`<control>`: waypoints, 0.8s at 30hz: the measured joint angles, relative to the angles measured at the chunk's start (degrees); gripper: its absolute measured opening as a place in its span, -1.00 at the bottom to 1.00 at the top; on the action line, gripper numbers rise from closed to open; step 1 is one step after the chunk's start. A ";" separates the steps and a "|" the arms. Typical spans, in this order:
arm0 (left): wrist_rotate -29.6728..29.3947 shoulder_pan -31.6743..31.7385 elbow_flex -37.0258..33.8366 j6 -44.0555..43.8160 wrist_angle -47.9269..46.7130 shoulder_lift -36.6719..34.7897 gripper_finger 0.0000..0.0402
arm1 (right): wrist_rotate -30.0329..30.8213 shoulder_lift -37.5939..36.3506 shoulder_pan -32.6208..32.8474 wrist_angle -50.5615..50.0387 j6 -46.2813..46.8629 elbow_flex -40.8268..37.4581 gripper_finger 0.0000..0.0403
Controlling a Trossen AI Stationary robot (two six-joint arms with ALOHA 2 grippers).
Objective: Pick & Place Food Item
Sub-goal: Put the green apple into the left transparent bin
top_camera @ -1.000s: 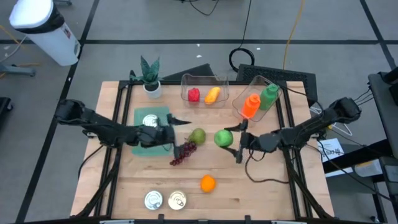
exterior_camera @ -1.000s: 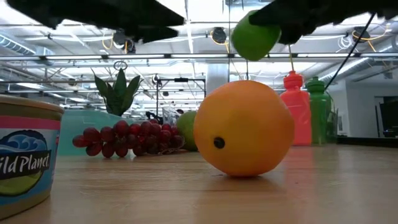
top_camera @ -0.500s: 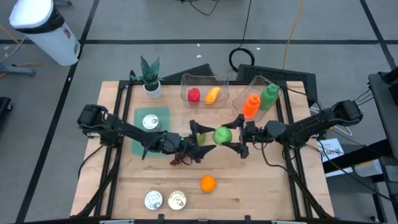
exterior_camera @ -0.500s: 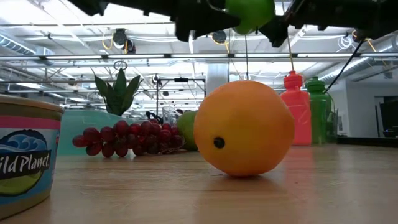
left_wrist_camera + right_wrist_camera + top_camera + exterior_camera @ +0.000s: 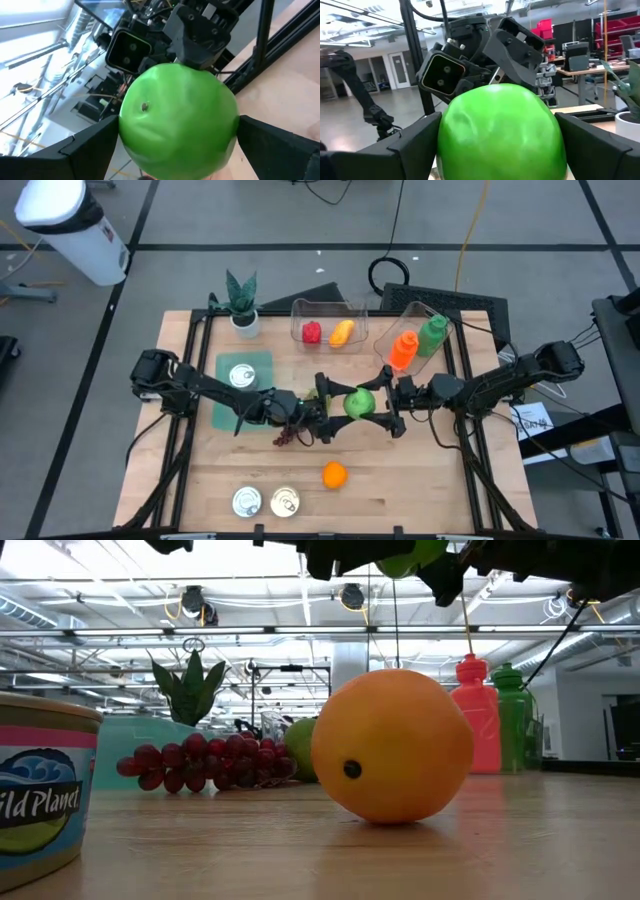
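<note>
My left gripper closes next, since my fingers are on either side of the green apple. Closing now would catch the apple.
A green apple (image 5: 358, 402) hangs high above the table between both grippers; in the low view the apple (image 5: 405, 552) shows at the top edge. My right gripper (image 5: 380, 406) comes from the table's right and is shut on it. My left gripper (image 5: 338, 408) comes from the table's left, open, with one finger on each side of the apple (image 5: 177, 120). An orange (image 5: 334, 474), red grapes (image 5: 288, 432) and a pear (image 5: 298, 748) rest on the wood below. My right gripper pinches the apple between its two fingers (image 5: 415, 147), on opposite sides of the fruit (image 5: 451, 135). It comes level from the table's right. The apple is lifted clear of the table. My left gripper's fingers (image 5: 92, 145) stand close beside the apple; I cannot tell whether they touch it.
Two cans (image 5: 265, 501) stand near the table's near edge, another can on a teal mat (image 5: 240, 375). A potted plant (image 5: 241, 305), a clear bin with red and yellow items (image 5: 328, 330) and a tipped bin with two bottles (image 5: 415, 340) line the far side.
My left gripper has swung toward the table's right, over the grapes and pear, until its open fingers flank the apple. My right gripper has raised the apple higher and held it near the table's middle.
</note>
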 joint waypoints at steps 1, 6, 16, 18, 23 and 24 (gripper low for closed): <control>0.50 0.25 0.04 -0.33 -0.24 0.00 0.98 | -0.33 0.07 -0.10 0.04 0.24 0.00 0.74; 3.90 1.67 0.07 -4.08 -1.69 -0.13 0.98 | -0.03 1.43 -0.30 1.23 1.15 0.00 0.75; 4.32 1.89 0.07 -0.10 -2.06 -0.15 0.65 | -1.47 3.21 -1.24 3.03 0.51 0.00 0.75; 4.25 1.87 0.07 -0.02 -2.22 -0.15 0.52 | -1.46 3.21 -1.24 2.98 0.53 0.00 0.75; 4.11 1.86 0.07 0.02 -2.36 -0.15 0.49 | -1.46 3.21 -1.24 2.45 0.51 0.00 0.75; 3.67 1.71 0.07 0.02 -2.18 -0.15 0.49 | -1.47 3.10 -1.24 2.41 0.46 0.00 0.75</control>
